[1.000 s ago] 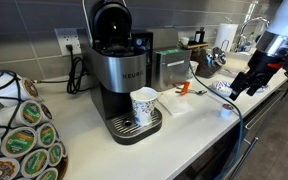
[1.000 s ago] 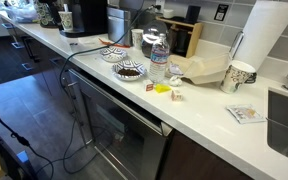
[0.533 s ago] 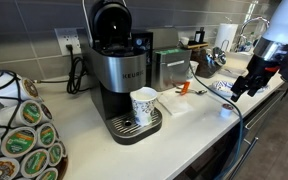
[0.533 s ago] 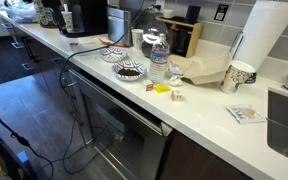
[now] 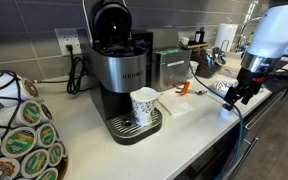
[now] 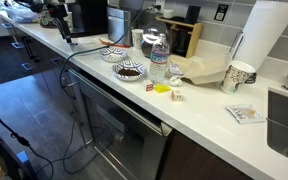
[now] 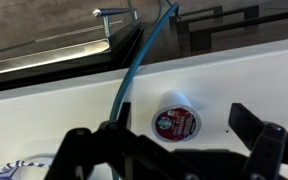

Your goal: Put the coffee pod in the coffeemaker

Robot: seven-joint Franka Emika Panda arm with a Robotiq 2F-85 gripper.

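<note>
It isn't time to close on the pod yet: the pod's red lid (image 5: 225, 113) (image 7: 176, 124) is below my fingertips and farther outward, so my gripper would close on air now. My gripper needs to first go about 3 cm outward and about 2 cm lower.
The coffee pod (image 7: 176, 122), white with a red foil lid, stands on the white counter; it also shows in an exterior view (image 5: 224, 111). My gripper (image 7: 181, 137) is open and hangs just higher than the pod, with the pod still a little farther outward than my fingertips, and touching nothing. In an exterior view the gripper (image 5: 237, 93) is at the counter's right end, far from the silver and black Keurig coffeemaker (image 5: 119, 70). The coffeemaker's lid is raised. In an exterior view (image 6: 84, 15) the coffeemaker is small and distant, and the pod cannot be made out.
A paper cup (image 5: 143, 105) stands on the coffeemaker's drip tray. A rack of pods (image 5: 19, 135) fills the near left. A blue cable (image 7: 134, 60) runs over the counter beside the pod. A water bottle (image 6: 158, 62), plates (image 6: 129, 70) and a paper towel roll (image 6: 269, 40) stand along the counter.
The arm has swung in and down toward the counter, bringing the open gripper lower and close to the pod. Nothing else has moved.
</note>
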